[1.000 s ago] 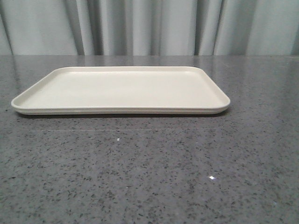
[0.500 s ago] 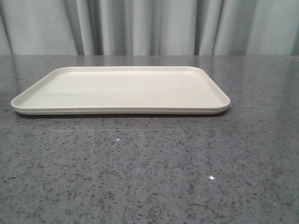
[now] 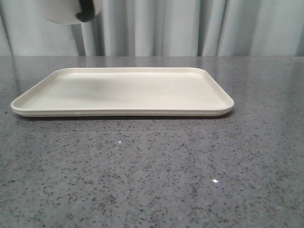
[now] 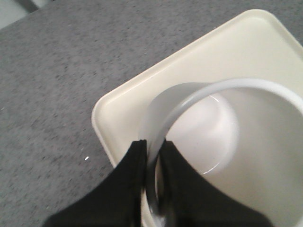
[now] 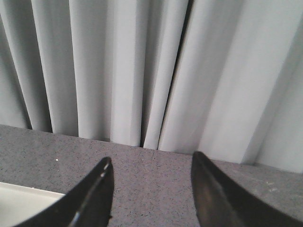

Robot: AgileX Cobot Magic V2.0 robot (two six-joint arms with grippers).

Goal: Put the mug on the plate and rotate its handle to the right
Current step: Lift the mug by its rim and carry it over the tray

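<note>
The bottom of the white mug [image 3: 59,13] hangs high above the cream plate in the front view, so my left gripper now keeps holding the mug until its bottom lowers.
The cream plate [image 3: 209,102] lies flat on the grey table. The white mug [image 3: 59,13] hangs in the air above the plate's far left part, only its bottom showing at the top edge of the front view, with its own black handle [image 3: 85,13] on its right side. In the left wrist view my left gripper [image 4: 152,146] is shut on the mug's rim [image 4: 189,99], one finger inside and one outside, over the plate's corner [image 4: 111,118]. My right gripper [image 5: 150,165] is open and empty, over the table beside the plate's edge [image 5: 19,201].
Grey curtains [image 3: 166,28] hang behind the table's far edge. The speckled grey table [image 3: 152,175] stretches wide in front of the plate.
The mug has come into the front view at the top left, above the plate, and casts a soft shadow on the plate's left part. The plate has not moved.
</note>
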